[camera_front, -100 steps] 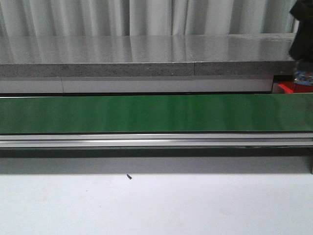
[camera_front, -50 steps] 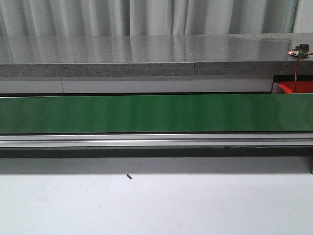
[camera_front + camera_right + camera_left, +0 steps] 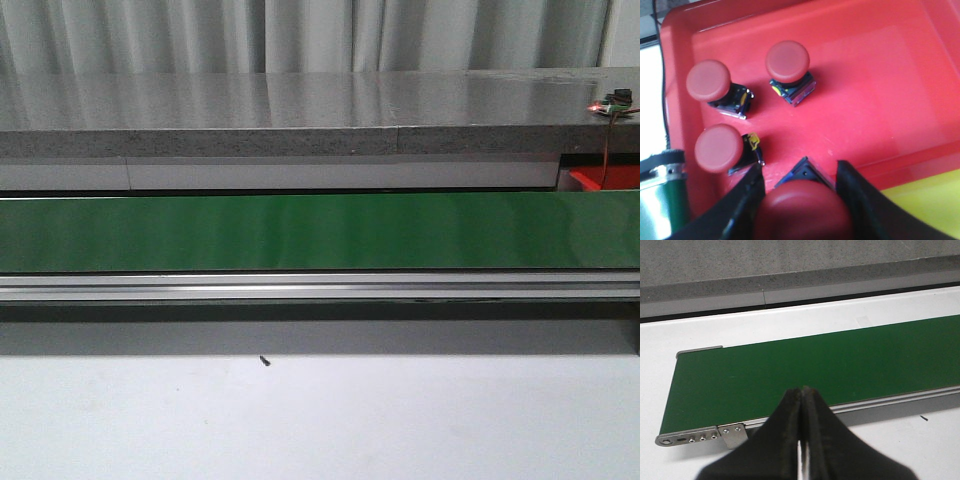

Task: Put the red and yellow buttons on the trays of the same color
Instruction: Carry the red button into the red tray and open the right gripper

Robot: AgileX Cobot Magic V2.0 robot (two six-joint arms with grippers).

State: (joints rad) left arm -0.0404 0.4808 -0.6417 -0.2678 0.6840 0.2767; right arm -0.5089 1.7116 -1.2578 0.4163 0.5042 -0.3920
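The held red button's base [image 3: 806, 171] is high above the red tray, and the button would fall if I opened now. My right gripper should lower the base.
In the right wrist view a bright red tray [image 3: 875, 75] holds three red buttons [image 3: 787, 62], each a round red cap on a dark base. My right gripper [image 3: 799, 169] is over the tray's near part, its fingers closed against the cap of a fourth red button [image 3: 802, 210]. A yellow surface [image 3: 932, 202] shows beyond the tray's rim. No yellow button is in view. My left gripper [image 3: 803, 390] is shut and empty, above the near rail of the green belt [image 3: 790, 370] by its end. In the front view only a corner of the red tray [image 3: 600, 178] shows, and no gripper.
The long green belt [image 3: 320, 232] with its metal rail [image 3: 320, 285] crosses the front view. A grey stone ledge [image 3: 300, 115] runs behind it, with a small lit device [image 3: 612, 100] and its wire at the right. The white table [image 3: 320, 420] is in front.
One second ago my right arm showed at the top right of the front view, above the red tray. It has since gone out of that view. The belt looks the same.
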